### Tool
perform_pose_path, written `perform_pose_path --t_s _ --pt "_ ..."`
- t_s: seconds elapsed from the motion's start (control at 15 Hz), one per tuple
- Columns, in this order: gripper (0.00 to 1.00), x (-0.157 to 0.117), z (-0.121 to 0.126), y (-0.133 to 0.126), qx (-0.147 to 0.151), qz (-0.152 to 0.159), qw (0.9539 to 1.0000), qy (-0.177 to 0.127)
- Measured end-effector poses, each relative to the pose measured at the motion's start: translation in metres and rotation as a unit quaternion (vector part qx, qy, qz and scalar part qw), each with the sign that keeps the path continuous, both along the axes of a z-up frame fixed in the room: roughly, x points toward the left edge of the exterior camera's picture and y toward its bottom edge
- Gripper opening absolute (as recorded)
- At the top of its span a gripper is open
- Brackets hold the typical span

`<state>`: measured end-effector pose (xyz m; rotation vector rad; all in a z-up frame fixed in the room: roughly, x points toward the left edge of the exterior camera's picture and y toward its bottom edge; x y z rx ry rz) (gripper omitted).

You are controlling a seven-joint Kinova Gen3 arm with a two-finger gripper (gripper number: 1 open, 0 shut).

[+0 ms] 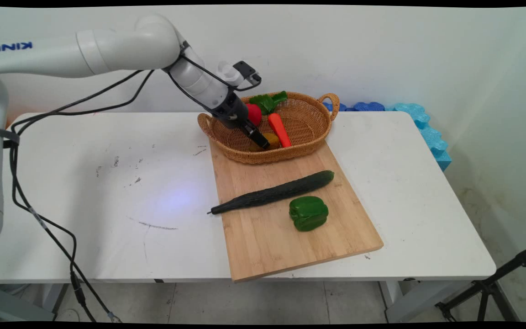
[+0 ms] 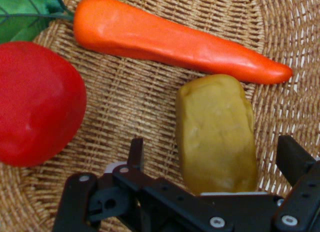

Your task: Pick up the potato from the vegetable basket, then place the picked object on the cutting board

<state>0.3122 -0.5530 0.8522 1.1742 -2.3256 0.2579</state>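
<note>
Next, my gripper takes hold of the potato by its long sides, to lift the brown potato out of the wicker basket (image 1: 311, 132).
My gripper (image 1: 260, 140) (image 2: 215, 152) reaches down into a wicker basket (image 1: 311, 132) and stands open. A yellow-brown potato (image 2: 216, 134) (image 1: 271, 138) lies between its two fingers (image 2: 136, 153), apart from both. An orange carrot (image 2: 170, 39) (image 1: 279, 129) lies just beyond the potato. A red tomato (image 2: 35, 102) (image 1: 254, 113) rests on the basket floor to the side, with green leaves (image 1: 268, 101) (image 2: 25, 12) behind it.
The basket stands at the far end of a wooden cutting board (image 1: 286, 224). A long dark cucumber (image 1: 274, 193) and a green bell pepper (image 1: 308, 213) lie on the board. Blue foam (image 1: 427, 132) lines the table's far right edge. Black cables (image 1: 44, 219) hang at left.
</note>
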Motion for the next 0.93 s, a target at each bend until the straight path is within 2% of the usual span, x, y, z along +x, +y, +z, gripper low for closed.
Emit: perform_pose_path --t_s 0.13,0.2,0.67,0.93 --pt "1.00 -0.003 -0.005 -0.004 0.001 -0.003 1.0000 -0.002" --pt "0.00 -0.004 -0.006 -0.005 0.001 -0.003 1.0000 -0.002" --pt "0.00 -0.007 -0.013 -0.008 0.002 -0.010 0.9999 -0.012" --pt "0.00 -0.007 0.004 -0.003 -0.011 -0.011 0.9998 -0.010"
